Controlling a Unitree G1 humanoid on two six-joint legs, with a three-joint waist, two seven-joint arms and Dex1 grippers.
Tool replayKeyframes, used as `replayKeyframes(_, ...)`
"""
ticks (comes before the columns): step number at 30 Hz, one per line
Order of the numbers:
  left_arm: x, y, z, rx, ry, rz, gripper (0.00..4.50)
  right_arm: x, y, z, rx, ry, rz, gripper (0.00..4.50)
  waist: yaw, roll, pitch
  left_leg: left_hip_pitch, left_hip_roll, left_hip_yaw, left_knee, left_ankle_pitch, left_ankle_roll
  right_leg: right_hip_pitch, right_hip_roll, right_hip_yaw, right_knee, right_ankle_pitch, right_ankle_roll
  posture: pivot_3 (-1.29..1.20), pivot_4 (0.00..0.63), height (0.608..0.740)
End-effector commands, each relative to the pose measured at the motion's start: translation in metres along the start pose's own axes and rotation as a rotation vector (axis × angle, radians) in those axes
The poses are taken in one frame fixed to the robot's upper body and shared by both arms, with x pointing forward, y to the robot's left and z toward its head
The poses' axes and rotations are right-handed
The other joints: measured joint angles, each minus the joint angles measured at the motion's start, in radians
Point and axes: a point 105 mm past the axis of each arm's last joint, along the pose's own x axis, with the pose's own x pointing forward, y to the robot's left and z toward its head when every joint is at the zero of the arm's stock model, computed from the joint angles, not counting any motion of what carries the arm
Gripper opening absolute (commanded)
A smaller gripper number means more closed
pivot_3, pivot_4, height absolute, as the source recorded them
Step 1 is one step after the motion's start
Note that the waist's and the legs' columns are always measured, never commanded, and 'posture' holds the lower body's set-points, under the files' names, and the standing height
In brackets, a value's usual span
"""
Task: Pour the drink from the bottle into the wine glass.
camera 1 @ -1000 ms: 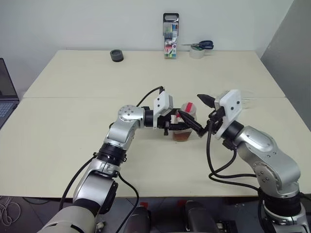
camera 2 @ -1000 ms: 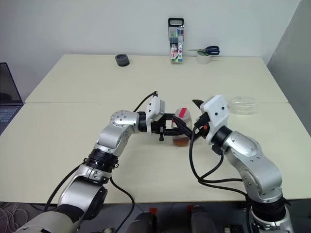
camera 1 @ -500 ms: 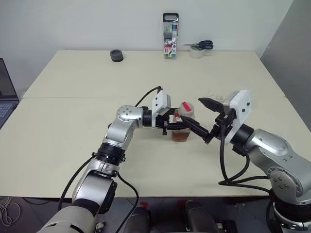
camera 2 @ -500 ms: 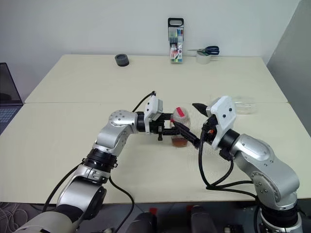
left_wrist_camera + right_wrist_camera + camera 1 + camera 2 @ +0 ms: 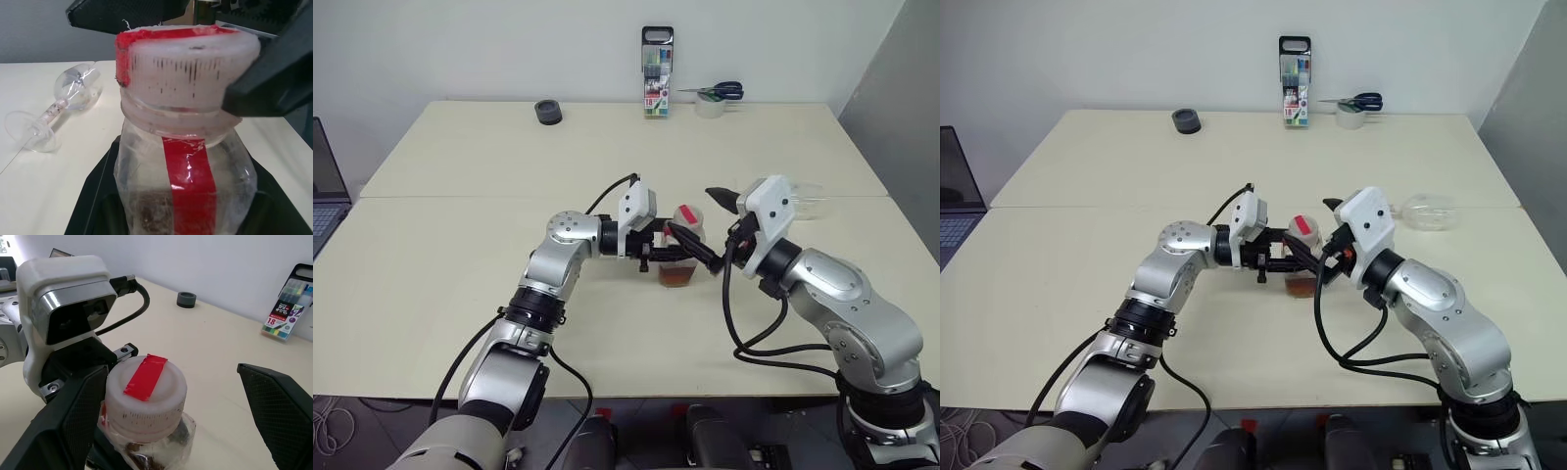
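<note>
My right gripper grabs the bottle by its white cap next, to open it for pouring.
The bottle, small and clear with a red strip and a white cap taped red, stands upright mid-table. The drink is a brownish layer at its bottom. My left gripper reaches in from the left and is shut on the bottle's body. My right gripper comes from the right and stands open, with one finger on each side of the cap. The wine glass lies on its side on the table behind my right wrist, and it shows past the bottle in the left wrist view.
A marker-pen case stands at the table's far edge, with a tape roll and scissors to its right. A small black roll lies far left. A laptop sits at the left edge.
My right wrist swung out to the right and came back. Its fingers stayed beside the cap. The bottle and my left gripper kept still.
</note>
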Motion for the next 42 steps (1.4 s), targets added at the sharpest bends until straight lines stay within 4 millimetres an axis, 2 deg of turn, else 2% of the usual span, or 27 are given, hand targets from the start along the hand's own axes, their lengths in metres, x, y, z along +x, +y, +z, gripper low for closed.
replayKeyframes(1, -0.002, 0.001, 0.015, 0.051, -0.035, -0.005, 1.82, -0.006, -0.010, 0.013, -0.008, -0.058, -0.048, 4.50, 0.000, 0.000, 0.000, 0.000, 0.000, 0.000, 0.000, 0.000, 0.000, 0.000, 0.000, 0.000, 0.000, 0.000, 0.000, 0.00, 0.150, 0.740)
replayKeyframes(15, -0.003, -0.001, 0.013, 0.054, -0.026, -0.011, 1.82, -0.020, -0.014, 0.008, 0.010, -0.025, -0.072, 4.50, 0.000, 0.000, 0.000, 0.000, 0.000, 0.000, 0.000, 0.000, 0.000, 0.000, 0.000, 0.000, 0.000, 0.000, 0.000, 0.00, 0.150, 0.740)
replayKeyframes(42, -0.003, 0.000, 0.012, 0.059, -0.020, -0.006, 1.82, -0.025, -0.009, 0.006, 0.011, -0.003, -0.038, 4.50, 0.000, 0.000, 0.000, 0.000, 0.000, 0.000, 0.000, 0.000, 0.000, 0.000, 0.000, 0.000, 0.000, 0.000, 0.000, 0.00, 0.150, 0.740)
